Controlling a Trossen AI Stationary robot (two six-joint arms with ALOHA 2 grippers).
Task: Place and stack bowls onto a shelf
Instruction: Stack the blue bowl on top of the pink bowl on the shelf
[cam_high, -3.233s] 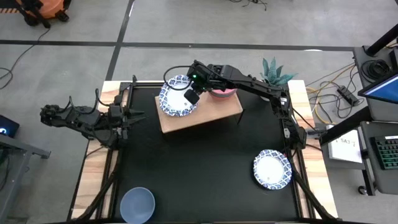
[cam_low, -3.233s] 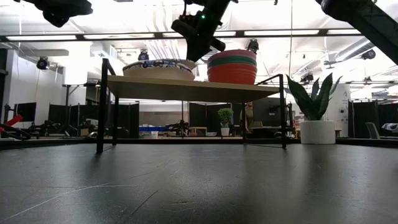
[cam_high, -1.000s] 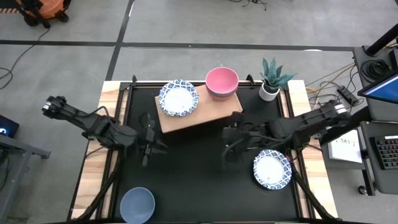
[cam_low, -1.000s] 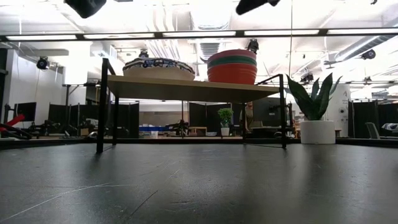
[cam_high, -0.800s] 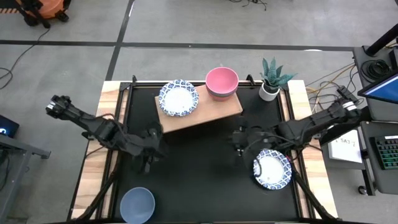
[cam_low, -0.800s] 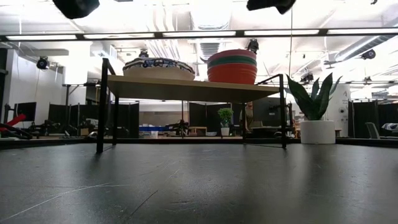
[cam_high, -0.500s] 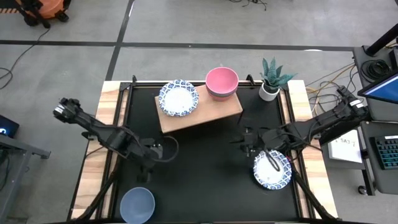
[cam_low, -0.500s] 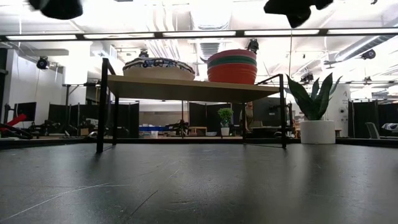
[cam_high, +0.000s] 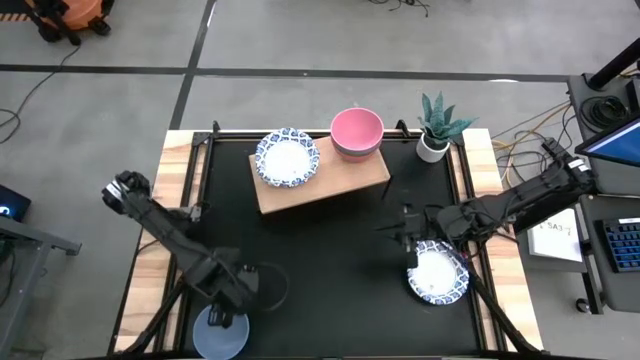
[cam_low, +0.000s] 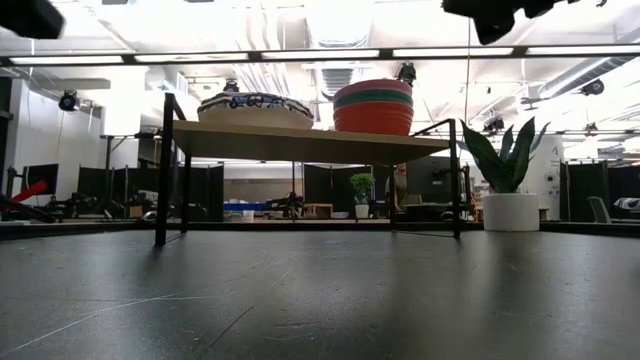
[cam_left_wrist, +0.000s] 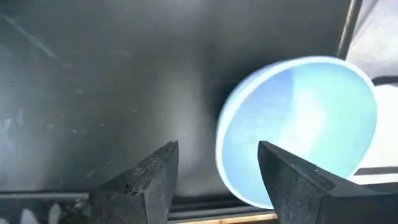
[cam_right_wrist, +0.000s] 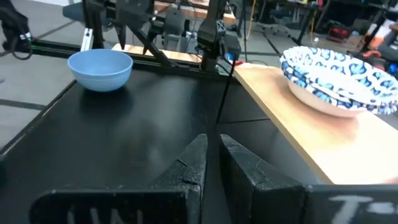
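I will next stack the blue-grey bowl into the pink bowl (cam_high: 357, 130) on the shelf, so my left gripper first needs to grab that blue-grey bowl by its rim.
The blue-grey bowl (cam_high: 220, 335) sits on its base at the table's near left corner. My left gripper (cam_high: 225, 305) hovers open just above its far rim; in the left wrist view the bowl (cam_left_wrist: 298, 124) lies beyond the spread fingers (cam_left_wrist: 217, 168). One white bowl with a blue rim (cam_high: 437, 272) rests on the table at near right. My right gripper (cam_high: 395, 228) is shut, raised left of and beyond it. On the shelf (cam_high: 330, 185) stand a white-blue bowl (cam_high: 287, 158) and a stack topped by the pink bowl (cam_high: 357, 130), with green and red below it (cam_low: 372, 108).
A potted plant (cam_high: 435, 125) stands at the table's far right corner beside the shelf. Pale wooden strips (cam_high: 150, 270) edge the black table. Bare black tabletop (cam_high: 320, 270) lies between the two arms. The shelf's black legs (cam_low: 163, 170) stand on the far half.
My left gripper has swung from beside the shelf's left end toward the near edge and now hangs over the blue-grey bowl. My right gripper has drawn back toward the table's right side, closer to the white-blue bowl on the table. No bowl has moved.
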